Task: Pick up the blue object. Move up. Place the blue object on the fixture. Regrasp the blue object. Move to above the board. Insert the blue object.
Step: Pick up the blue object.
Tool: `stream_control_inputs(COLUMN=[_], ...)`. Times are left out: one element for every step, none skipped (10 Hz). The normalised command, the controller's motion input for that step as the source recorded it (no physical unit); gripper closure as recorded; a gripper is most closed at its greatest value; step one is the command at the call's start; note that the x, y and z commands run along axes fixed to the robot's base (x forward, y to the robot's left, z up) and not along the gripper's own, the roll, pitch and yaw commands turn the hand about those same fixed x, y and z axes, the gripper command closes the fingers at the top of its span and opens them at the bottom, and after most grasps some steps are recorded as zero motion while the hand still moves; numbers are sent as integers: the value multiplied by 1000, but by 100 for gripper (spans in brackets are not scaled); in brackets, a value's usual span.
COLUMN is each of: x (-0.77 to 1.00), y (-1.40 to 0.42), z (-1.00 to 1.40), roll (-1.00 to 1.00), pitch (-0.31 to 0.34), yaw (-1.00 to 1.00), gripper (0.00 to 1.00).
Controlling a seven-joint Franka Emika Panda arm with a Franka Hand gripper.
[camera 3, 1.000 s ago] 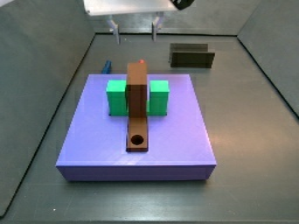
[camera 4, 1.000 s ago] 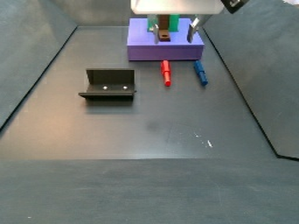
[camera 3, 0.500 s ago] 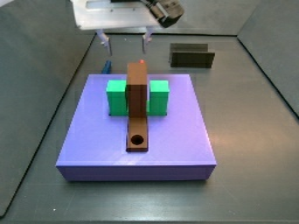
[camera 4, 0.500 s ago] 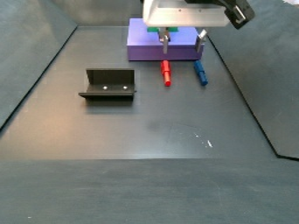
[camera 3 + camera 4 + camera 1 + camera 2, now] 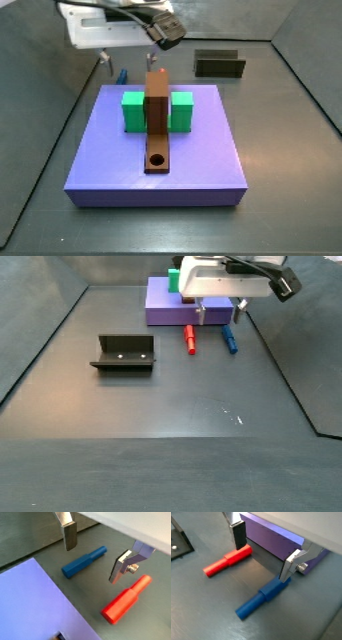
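Observation:
I'll next grab the blue object by its thicker body (image 5: 78, 564), to set it on the fixture for regrasping.
The blue object (image 5: 229, 339) is a slim blue bar lying on the dark floor just off the board's (image 5: 162, 308) edge, seen close up in both wrist views (image 5: 85, 561) (image 5: 261, 598). The gripper (image 5: 219, 310) hangs open above it, nothing between its fingers (image 5: 69, 536). In a wrist view the gripper (image 5: 92, 563) has the bar beneath the gap; in a wrist view the gripper (image 5: 260, 562) has one finger (image 5: 288, 568) over the bar's end. The fixture (image 5: 123, 353) stands apart on the floor. In both side views the bar shows below the gripper (image 5: 127, 60).
A red piece (image 5: 190, 339) lies parallel to the blue bar, under the other finger (image 5: 236, 539). The board (image 5: 160, 150) carries a green block (image 5: 134, 110) and a long brown bar (image 5: 158, 120) with a round hole. Grey walls enclose the floor.
The gripper has come down and sideways above the two pieces on the floor, staying open.

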Motion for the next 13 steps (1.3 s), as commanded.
stream_control_inputs(x=[-320, -306, -249, -203, -117, -43, 0, -17, -31, -57, -109, -111, -131], y=[-43, -51, -69, -66, -86, -103, -109, -109, -100, -91, -17, 0, 0], z=[-229, -229, -237, -220, -240, -240, -217, -209, -240, -269, -123, -109, -126], roll=[-141, -144, -136, -106, -100, -114, -124, -124, -123, -126, -91, -84, -81], pitch=[-194, -199, -204, -204, -213, -230, -236, -227, -236, -243, -173, -164, -163], yaw=[-34, -29, -17, -3, 0, 0, 0, 0, 0, 0, 0, 0, 0], gripper=[0, 0, 0, 0, 0, 0, 0, 0, 0, 0, 0, 0, 0])
